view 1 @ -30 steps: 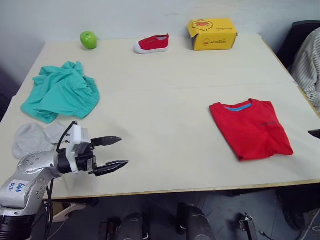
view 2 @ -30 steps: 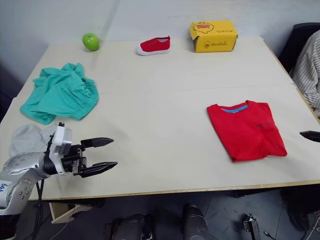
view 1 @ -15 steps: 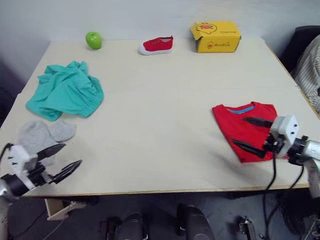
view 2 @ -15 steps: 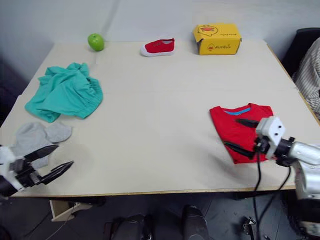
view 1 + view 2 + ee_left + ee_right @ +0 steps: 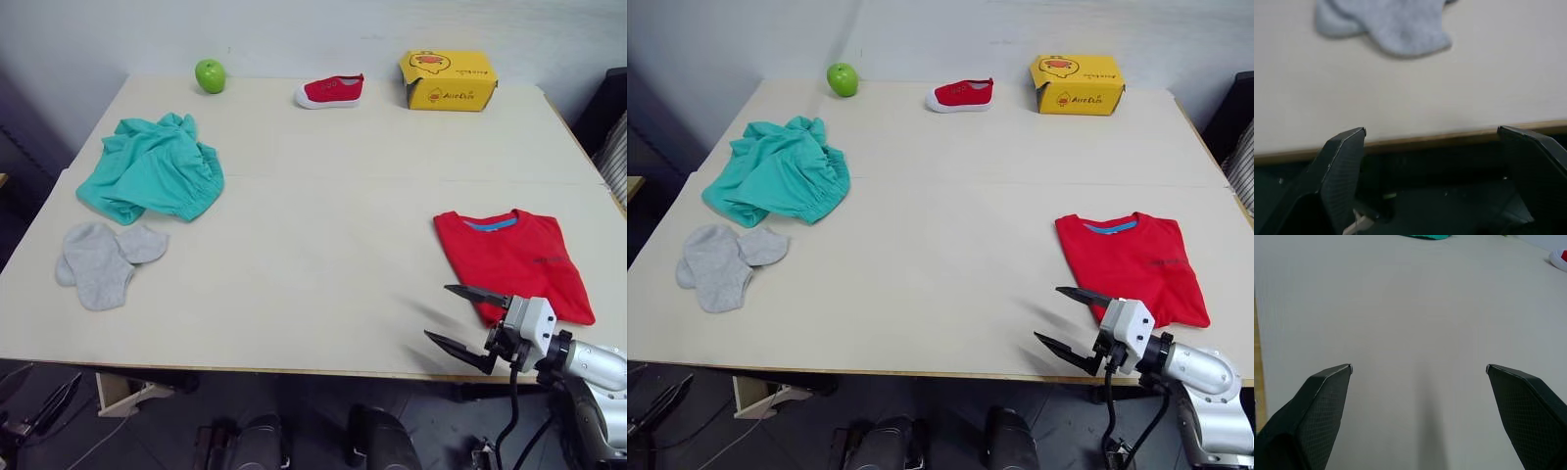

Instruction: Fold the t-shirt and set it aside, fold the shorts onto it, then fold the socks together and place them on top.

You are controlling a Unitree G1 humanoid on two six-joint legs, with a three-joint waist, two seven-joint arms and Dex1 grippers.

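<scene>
My left gripper is going to grab the teal shorts by their gathered waistband corner [image 5: 204, 196] next. Then I can fold the shorts onto the red t-shirt [image 5: 514, 259].
The red t-shirt [image 5: 514, 259] lies folded flat on the right side of the table. Crumpled at the left is the teal pair of shorts [image 5: 152, 181], and the grey socks [image 5: 103, 262] lie loose in front of it. My right gripper [image 5: 436, 310] hangs open over the front edge, just left of the t-shirt's near corner and holding nothing; bare tabletop spreads between its fingers [image 5: 1322, 401]. My left gripper [image 5: 1431, 129] is open in front of the table's front edge, with the socks [image 5: 1391, 29] on the table beyond it.
Along the far edge sit a green apple [image 5: 210, 74], a small red shoe [image 5: 331, 91] and a yellow box [image 5: 448, 80]. A dark chair [image 5: 612, 108] stands off the right side. The wooden table [image 5: 323, 235] is bare in the middle.
The camera has shifted. My left gripper dropped back from the front-left of the table to in front of its edge. My right gripper pulled back off the t-shirt toward the front edge.
</scene>
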